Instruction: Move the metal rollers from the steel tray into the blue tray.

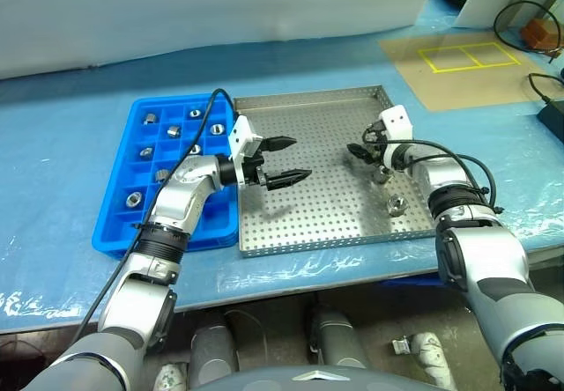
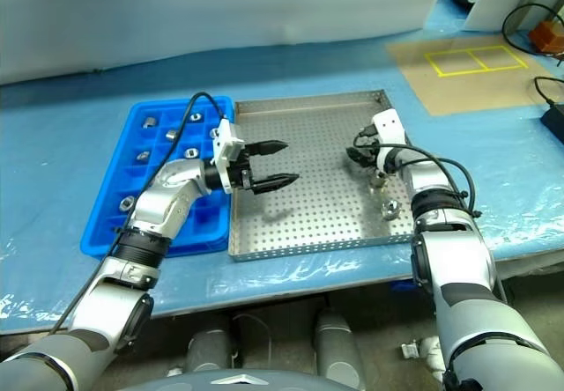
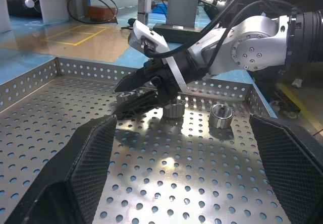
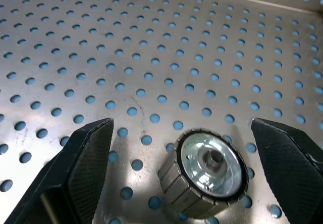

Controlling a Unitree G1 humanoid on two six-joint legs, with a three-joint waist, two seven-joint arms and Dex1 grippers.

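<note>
The roller's ridged body is between my right gripper's fingers, down near the steel tray's perforated bottom, so I should close. Closing now would hold the roller.
The steel tray lies mid-table with the blue tray against its left side. Three metal rollers rest on the steel tray's right part, and several more sit in the blue tray's compartments. My right gripper hangs open, low over the perforated floor. In the right wrist view a roller lies between its spread fingers, ungripped. My left gripper is open and empty above the steel tray's left part, pointing right toward the right gripper.
A brown mat with a yellow taped rectangle lies at the back right, with black cables beyond it. Blue sheeting covers the table around both trays.
</note>
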